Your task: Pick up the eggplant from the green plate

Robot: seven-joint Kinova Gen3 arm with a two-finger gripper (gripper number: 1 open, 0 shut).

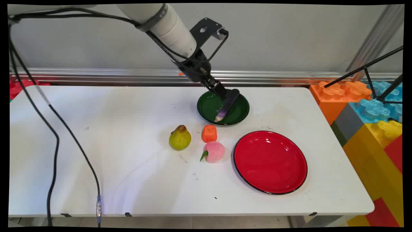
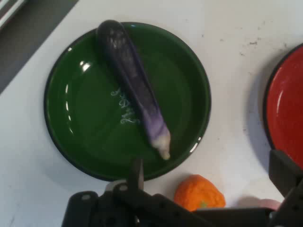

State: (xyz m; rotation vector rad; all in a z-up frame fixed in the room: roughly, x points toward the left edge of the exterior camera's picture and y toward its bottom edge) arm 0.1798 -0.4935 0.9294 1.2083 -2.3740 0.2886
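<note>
The dark purple eggplant is in the green plate and needs to be lifted out. My gripper will grab the eggplant by its dark body next.
A long purple eggplant [image 1: 227,105] [image 2: 135,85] lies slantwise in a dark green plate [image 1: 206,111] [image 2: 75,132] at the table's far middle. My gripper [image 1: 222,94] [image 2: 208,165] hangs well above that plate's far side, open, with nothing between its fingers. In the hand view the eggplant rests on the plate beyond the fingertips, its pale tip pointing toward the near rim. A small orange fruit [image 1: 209,133] [image 2: 199,193] sits on the table just in front of the green plate.
A pink peach [image 1: 214,151] and a yellow-green pear [image 1: 180,138] lie near the orange fruit. A large red plate [image 1: 270,161] [image 2: 286,104] stands at the right front. Big coloured blocks [image 1: 370,109] and a tripod [image 1: 370,71] flank the table's right end.
</note>
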